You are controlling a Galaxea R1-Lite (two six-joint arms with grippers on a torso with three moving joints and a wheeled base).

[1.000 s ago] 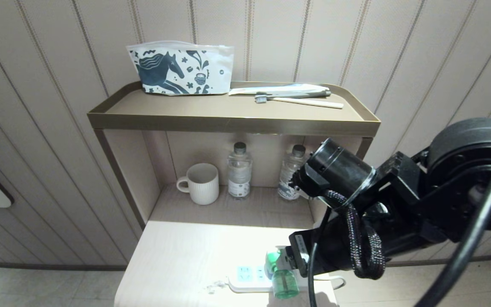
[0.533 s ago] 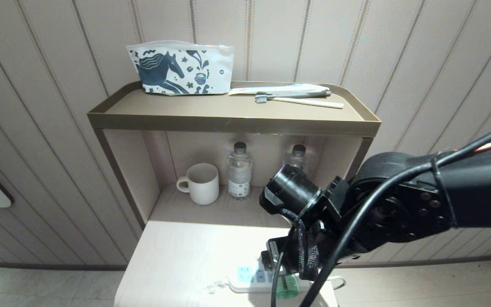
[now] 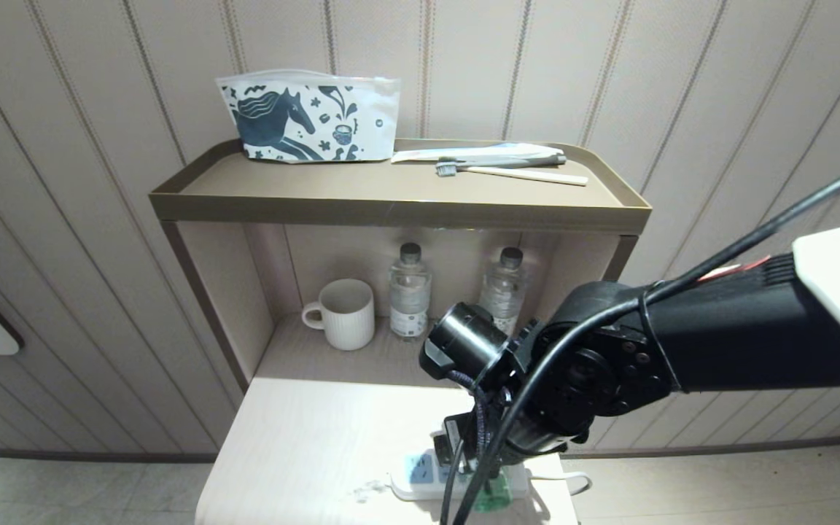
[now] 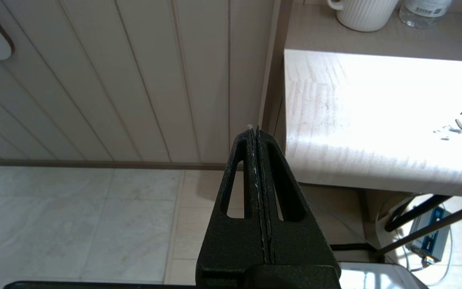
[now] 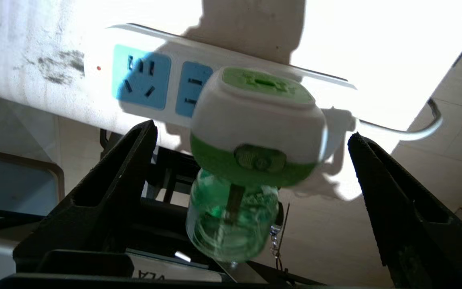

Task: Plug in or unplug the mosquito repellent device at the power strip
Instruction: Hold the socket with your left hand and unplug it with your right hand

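Observation:
My right gripper's fingers are still short of the white head [image 5: 257, 120], which is above the green bottle [image 5: 232, 216], so I should lower my right gripper about 2 cm toward the head before closing on the device.
The mosquito repellent device [image 5: 255, 116], a white head with a green top patch over a clear green bottle, sits with its head against the power strip [image 5: 142, 80]. Its bottle hangs past the table's front edge. My right gripper [image 5: 252, 130] is open, one finger on each side of the device and neither touching it. In the head view my right arm [image 3: 580, 372] covers most of the device [image 3: 496, 497], and the power strip [image 3: 416, 474] shows at the table's front. My left gripper [image 4: 255, 129] is shut on nothing, beside the table and above the floor.
A white mug [image 3: 343, 313] and two water bottles [image 3: 410, 292] [image 3: 502, 292] stand in the alcove behind. On the upper shelf [image 3: 391, 208] lie a printed pouch [image 3: 310, 117] and a toothbrush [image 3: 507, 172]. The strip's white cord [image 5: 415, 130] trails off beside the device.
My right arm has swung left and lower over the power strip, and now hides most of the device in the head view. The device and strip have stayed in place.

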